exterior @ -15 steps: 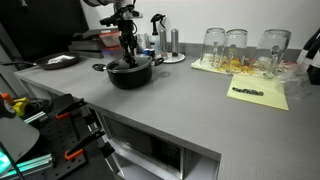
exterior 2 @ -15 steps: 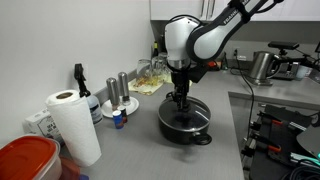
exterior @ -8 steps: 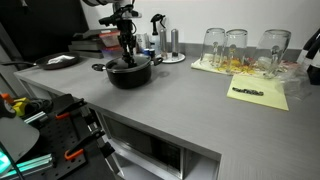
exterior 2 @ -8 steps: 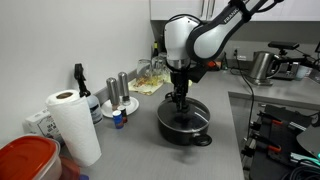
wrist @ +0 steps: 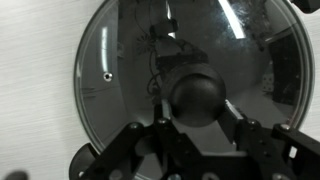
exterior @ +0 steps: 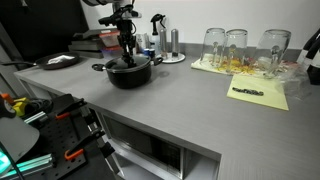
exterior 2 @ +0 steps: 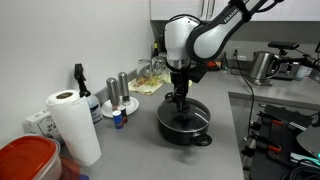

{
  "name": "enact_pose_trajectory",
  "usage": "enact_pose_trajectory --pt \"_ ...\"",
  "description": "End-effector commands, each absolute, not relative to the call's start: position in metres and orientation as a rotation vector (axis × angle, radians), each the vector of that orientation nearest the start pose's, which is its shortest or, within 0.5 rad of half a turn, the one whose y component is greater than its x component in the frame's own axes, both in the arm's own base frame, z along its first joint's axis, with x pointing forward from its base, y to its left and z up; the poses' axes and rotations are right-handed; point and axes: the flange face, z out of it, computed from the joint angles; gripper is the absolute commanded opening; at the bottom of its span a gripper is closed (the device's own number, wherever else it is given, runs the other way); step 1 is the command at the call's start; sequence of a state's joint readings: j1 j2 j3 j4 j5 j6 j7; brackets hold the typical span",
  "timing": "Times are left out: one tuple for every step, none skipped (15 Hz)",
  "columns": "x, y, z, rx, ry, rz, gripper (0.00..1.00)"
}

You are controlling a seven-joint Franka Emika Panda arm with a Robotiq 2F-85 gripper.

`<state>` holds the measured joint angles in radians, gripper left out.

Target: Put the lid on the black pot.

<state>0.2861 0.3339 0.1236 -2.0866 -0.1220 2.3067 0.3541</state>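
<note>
My gripper opens next, since the glass lid lies flat on the black pot (exterior: pixel 130 75) and the lid would settle there.
The clear glass lid (wrist: pixel 120 60) with its metal rim and black centre knob (wrist: pixel 198 95) fills the wrist view. It lies flat on the black pot (exterior: pixel 130 75), which stands on the grey counter, and both also show in an exterior view (exterior 2: pixel 186 125). My gripper (wrist: pixel 198 118) comes straight down over the pot's middle in both exterior views (exterior: pixel 128 55) (exterior 2: pixel 180 104). Its fingers sit on either side of the knob and press against it. The pot's inside is hidden under the lid.
A paper towel roll (exterior 2: pixel 72 125), a red container (exterior 2: pixel 25 160), a spray bottle (exterior 2: pixel 80 88) and shakers (exterior 2: pixel 118 92) stand to one side of the pot. Upturned glasses (exterior: pixel 240 45) and a yellow sheet (exterior: pixel 258 93) lie further along. A dark flat pan (exterior: pixel 58 61) lies behind.
</note>
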Motion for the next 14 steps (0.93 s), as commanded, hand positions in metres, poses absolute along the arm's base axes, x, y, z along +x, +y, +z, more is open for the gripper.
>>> enact_pose_trajectory --pt "0.5238 0.2257 0.2629 -3.188 -0.247 0.141 0.24" --pt "0.5239 0.2254 0.2627 -3.19 -0.247 0.144 0.74" --pt "0.524 0.225 0.2626 -3.189 -0.245 0.146 0.75" --pt "0.5241 0.2248 0.263 -3.188 -0.244 0.145 0.82" --pt "0.5244 0.2248 0.264 -3.188 -0.244 0.141 0.88" --pt "0.5246 0.225 0.2647 -3.187 -0.244 0.14 0.95" --pt "0.525 0.2248 0.2652 -3.187 -0.243 0.138 0.99" --pt "0.5252 0.2247 0.2657 -3.186 -0.242 0.136 1.0" --pt "0.5256 0.2243 0.2663 -3.187 -0.24 0.134 1.0" --pt "0.5259 0.2238 0.267 -3.187 -0.237 0.131 1.0" --pt "0.5264 0.2231 0.2681 -3.193 -0.231 0.122 1.0" --pt "0.527 0.2223 0.2698 -3.199 -0.216 0.108 1.0" --pt "0.5282 0.2237 0.2614 -3.209 -0.219 0.127 1.0" --pt "0.5286 0.2233 0.263 -3.209 -0.218 0.122 1.0"
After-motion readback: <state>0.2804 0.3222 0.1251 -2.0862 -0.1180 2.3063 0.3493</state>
